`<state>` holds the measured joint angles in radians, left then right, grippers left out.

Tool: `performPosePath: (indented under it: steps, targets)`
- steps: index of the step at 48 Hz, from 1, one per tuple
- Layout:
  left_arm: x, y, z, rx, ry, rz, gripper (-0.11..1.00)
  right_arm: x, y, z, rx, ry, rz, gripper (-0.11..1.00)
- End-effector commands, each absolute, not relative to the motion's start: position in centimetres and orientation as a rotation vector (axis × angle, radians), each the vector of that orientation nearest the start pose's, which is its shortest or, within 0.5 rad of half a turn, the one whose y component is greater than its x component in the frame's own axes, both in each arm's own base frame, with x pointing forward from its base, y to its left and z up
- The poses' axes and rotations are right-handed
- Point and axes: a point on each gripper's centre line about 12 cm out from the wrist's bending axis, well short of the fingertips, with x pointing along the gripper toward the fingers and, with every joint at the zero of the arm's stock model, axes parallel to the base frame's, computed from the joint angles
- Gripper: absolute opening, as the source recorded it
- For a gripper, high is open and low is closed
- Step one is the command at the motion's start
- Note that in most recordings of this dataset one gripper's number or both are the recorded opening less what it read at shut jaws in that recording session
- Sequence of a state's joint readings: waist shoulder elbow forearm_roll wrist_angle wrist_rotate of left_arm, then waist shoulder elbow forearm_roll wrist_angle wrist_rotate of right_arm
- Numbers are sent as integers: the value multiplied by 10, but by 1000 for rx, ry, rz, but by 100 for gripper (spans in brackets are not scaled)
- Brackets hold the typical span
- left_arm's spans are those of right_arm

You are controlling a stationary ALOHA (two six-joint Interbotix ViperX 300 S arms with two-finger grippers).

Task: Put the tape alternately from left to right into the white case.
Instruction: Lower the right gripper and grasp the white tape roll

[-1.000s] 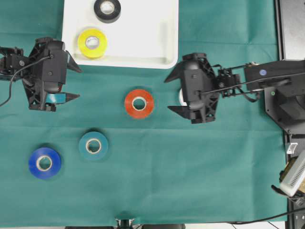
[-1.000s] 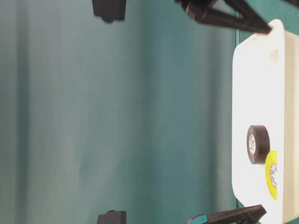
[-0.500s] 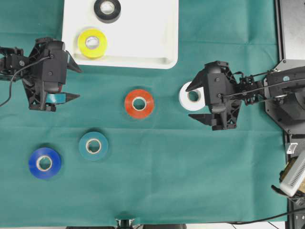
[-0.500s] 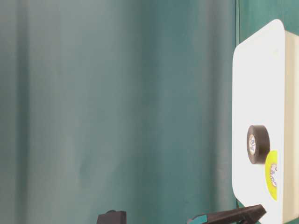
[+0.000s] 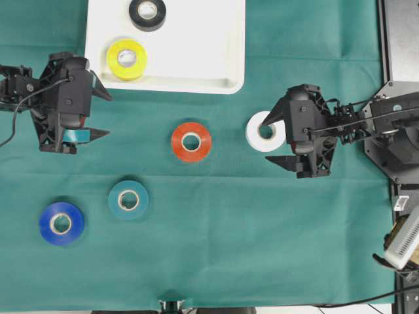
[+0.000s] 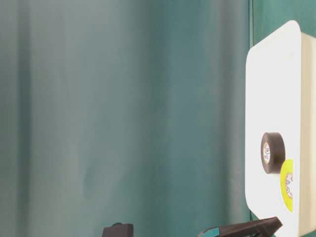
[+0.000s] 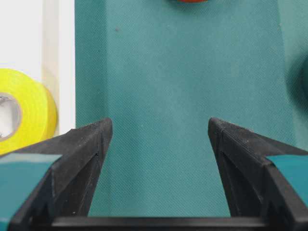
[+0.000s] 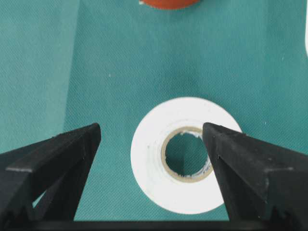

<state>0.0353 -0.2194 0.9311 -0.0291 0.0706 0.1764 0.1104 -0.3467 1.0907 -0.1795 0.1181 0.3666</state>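
Observation:
The white tape has my right gripper's fingers above its top rim (image 5: 263, 144), one outside the core hole (image 5: 265, 132), so I need to lower my right gripper before closing.
The white case (image 5: 196, 59) lies at the top of the overhead view with a black tape (image 5: 147, 13) and a yellow tape (image 5: 127, 59) inside. On the green cloth lie a red tape (image 5: 191, 142), a white tape (image 5: 264, 132), a teal tape (image 5: 128, 199) and a blue tape (image 5: 61, 223). My right gripper (image 5: 267, 140) is open at the white tape (image 8: 149, 154), one finger over its core, nothing gripped. My left gripper (image 5: 105, 114) stands open and empty just below the case's left corner, with the yellow tape (image 7: 33, 110) beside it.
A dark metal frame (image 5: 399, 39) and the right arm's base run along the right edge. The table-level view shows the case (image 6: 271, 89) on edge with the black tape (image 6: 272, 152) and yellow tape (image 6: 287, 185).
My right gripper has drawn back to the right, uncovering the white tape, and left the table-level view. The left arm has not moved.

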Motion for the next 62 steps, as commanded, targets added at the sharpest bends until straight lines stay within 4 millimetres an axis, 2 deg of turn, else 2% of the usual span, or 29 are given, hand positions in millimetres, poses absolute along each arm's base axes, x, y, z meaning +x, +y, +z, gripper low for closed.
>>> performPosePath:
  steps: [1,21,62]
  targets:
    - [307,10,160,124,757,-24,80,251,26,136,132,869,-2,66]
    - [307,10,157,124,765,-25,80,257,27,108,143,976,-25,66]
    - [305,10,155,123,769,-25,80,269,29,93,144,992,-17,66]
